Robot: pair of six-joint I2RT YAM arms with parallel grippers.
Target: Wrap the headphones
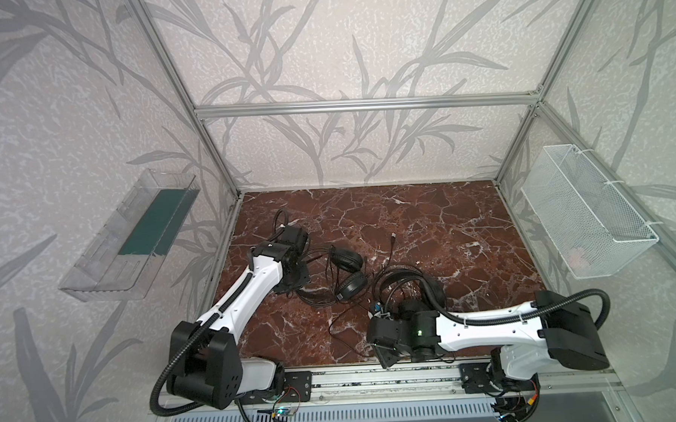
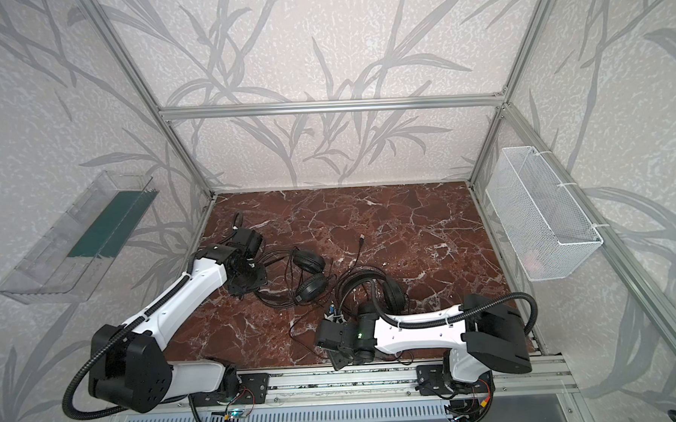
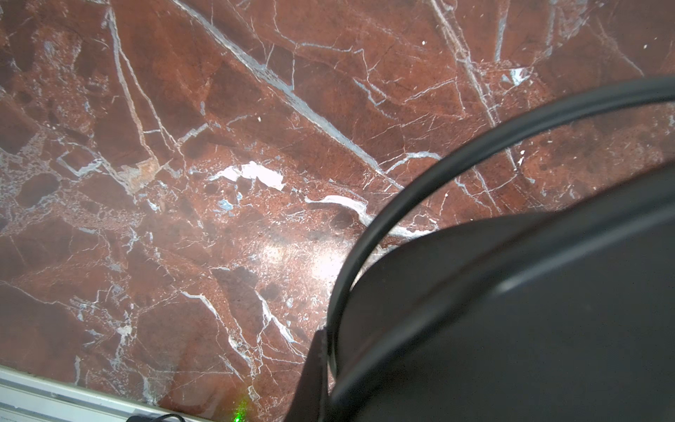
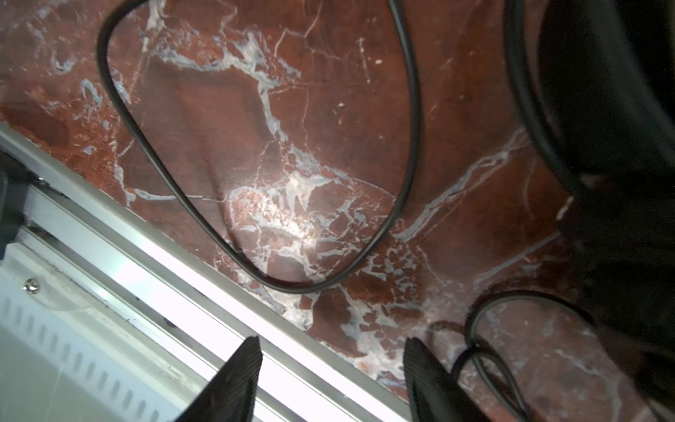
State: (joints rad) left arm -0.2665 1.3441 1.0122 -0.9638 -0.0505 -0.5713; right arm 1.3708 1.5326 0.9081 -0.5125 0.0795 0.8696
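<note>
My right gripper grabs the cable loop by its bend [image 1: 364, 355] near the front bar [image 1: 382, 375] next, to pull it up and away from the headphones.
Two black headphones lie on the marble table [image 1: 426, 216]. One pair [image 1: 348, 260] [image 2: 309, 262] lies left of centre, with its thin headband curving toward my left gripper [image 1: 297, 278] [image 2: 253, 278]. That gripper is shut, and the left wrist view shows the thin black arc [image 3: 420, 182] running into its jaws. The other pair [image 1: 434, 290] [image 2: 393, 295] is partly hidden under my right arm. My right gripper [image 4: 332, 365] [image 1: 384, 357] stands open and empty over the table's front edge. A cable loop [image 4: 255, 270] lies just ahead of it.
A cable plug [image 1: 393, 237] lies mid-table. Loose cable [image 1: 345, 329] trails toward the front rail [image 1: 375, 379]. A clear plastic bin [image 1: 126, 237] hangs on the left wall. A white mesh basket [image 1: 587, 213] hangs on the right wall.
</note>
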